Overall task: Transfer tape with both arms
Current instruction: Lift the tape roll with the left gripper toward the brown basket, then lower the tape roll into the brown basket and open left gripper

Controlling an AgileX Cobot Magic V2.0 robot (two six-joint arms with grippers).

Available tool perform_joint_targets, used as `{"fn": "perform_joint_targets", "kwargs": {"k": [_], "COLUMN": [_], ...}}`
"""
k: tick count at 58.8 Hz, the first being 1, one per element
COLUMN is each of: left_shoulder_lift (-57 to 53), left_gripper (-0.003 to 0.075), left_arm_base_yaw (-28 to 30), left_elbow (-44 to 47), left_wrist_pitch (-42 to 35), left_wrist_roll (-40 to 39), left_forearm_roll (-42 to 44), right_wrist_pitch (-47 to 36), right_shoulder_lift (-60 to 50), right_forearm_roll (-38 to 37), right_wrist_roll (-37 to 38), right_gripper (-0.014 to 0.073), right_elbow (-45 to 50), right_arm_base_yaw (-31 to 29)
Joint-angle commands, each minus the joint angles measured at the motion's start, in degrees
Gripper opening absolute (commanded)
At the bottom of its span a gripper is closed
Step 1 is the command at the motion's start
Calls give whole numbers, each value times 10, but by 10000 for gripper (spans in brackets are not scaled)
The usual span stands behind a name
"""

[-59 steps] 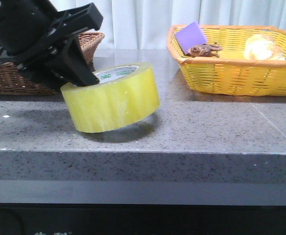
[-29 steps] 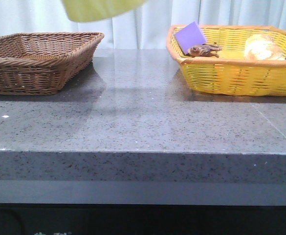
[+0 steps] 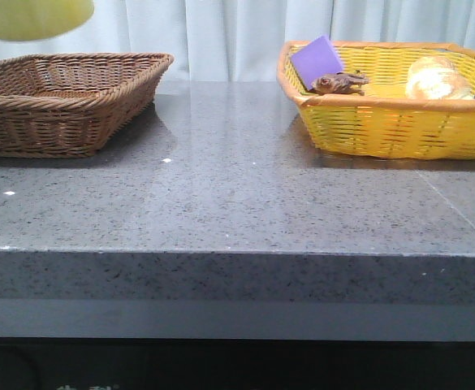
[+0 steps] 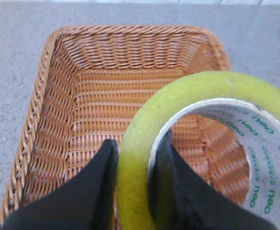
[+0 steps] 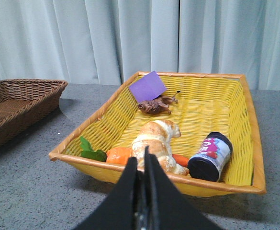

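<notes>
The tape point(image 4: 144, 143) should stay in my left gripper: the tape's lower edge is above the brown wicker basket, so the tape would fall if I opened now. I should lower the tape about 9 cm into the basket first, then open my left gripper to let go.
The yellow-green tape point(image 4: 144, 143) with a white green-printed core is held in my left gripper point(image 4: 137, 148), one finger outside the roll's wall and one inside the core. It hangs above the brown wicker basket point(image 4: 58, 124). In the front view only the tape's lower edge point(image 3: 34, 20) shows at the top left, above that basket point(image 3: 58, 97); the left arm itself is out of frame there. My right gripper point(image 5: 142, 160) is shut and empty, in front of the yellow basket point(image 5: 144, 179).
The yellow basket point(image 3: 383, 122) at the right holds a purple card point(image 3: 318, 57), a brown toy point(image 3: 338, 81), a bread bun point(image 5: 156, 139), a carrot point(image 5: 118, 154), green leaves point(image 5: 89, 151) and a dark jar point(image 5: 210, 155). Grey stone tabletop point(image 3: 237, 195); white curtain behind.
The tape has been lifted off the table by my left gripper and carried up and left, now over the brown basket. The left arm has left the front view.
</notes>
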Motion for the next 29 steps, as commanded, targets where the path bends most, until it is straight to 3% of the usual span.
{"fn": "perform_joint_targets", "kwargs": {"k": [1, 15, 22, 29], "left_shoulder_lift": [8, 79, 86, 86], "left_gripper": [-4, 41, 169, 353], "left_arm_base_yaw": [3, 3, 3, 3], "left_elbow": [-23, -23, -23, -24], "left_wrist_pitch": [-68, -73, -70, -74], "left_wrist_roll": [-9, -9, -9, -9], "left_forearm_roll": [-10, -10, -10, -10], "right_wrist_pitch": [-39, -39, -39, -39], "right_shoulder_lift": [4, 4, 4, 4], "right_forearm_roll": [-3, -3, -3, -3], "right_wrist_roll": [-2, -2, -2, -2], "right_gripper": [-92, -92, -92, -92], "right_elbow": [-14, -14, -14, -14], "right_arm_base_yaw": [-3, -3, -3, -3]}}
